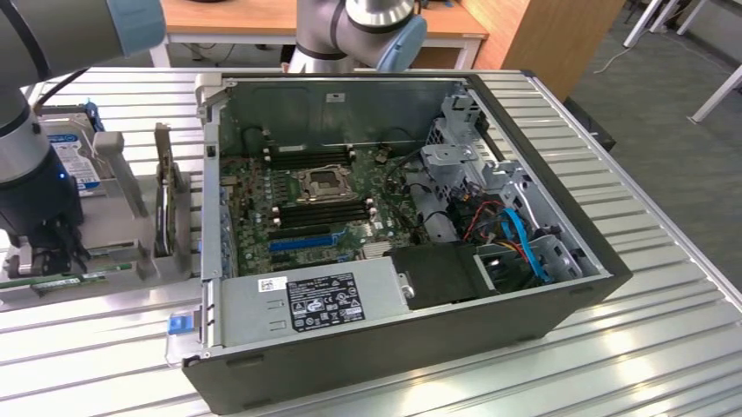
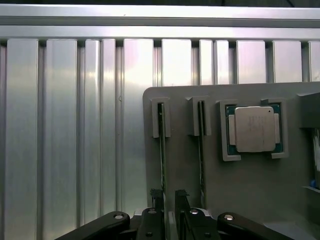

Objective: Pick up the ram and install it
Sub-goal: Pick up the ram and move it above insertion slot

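The ram stick's exposed long edge [image 1: 96, 275] is the part my gripper should grab next, so that the stick can be installed in a memory slot [image 1: 321, 214] of the motherboard.
Two ram sticks stand on edge in slots of a grey holder [image 2: 185, 220]; in the wrist view they show as thin lines, one ram stick [image 2: 162, 150] and a second [image 2: 201, 150] beside it. In the exterior view the green ram [image 1: 58, 281] lies in the holder at the exterior view's left, beside the computer case. My gripper [image 1: 49, 261] hangs just above it. Its dark fingers [image 2: 156, 200] stand apart with a gap between them, and the first stick runs up to that gap [image 2: 169, 200]. Nothing is held.
An open computer case [image 1: 557, 287] sits mid-table, its motherboard showing black memory slots [image 1: 325, 201] around the CPU socket [image 1: 321, 181]. The holder also carries a CPU chip [image 2: 254, 129] and a hard drive [image 1: 76, 156] with a blue label. Ribbed metal tabletop [image 2: 60, 125] surrounds the holder.
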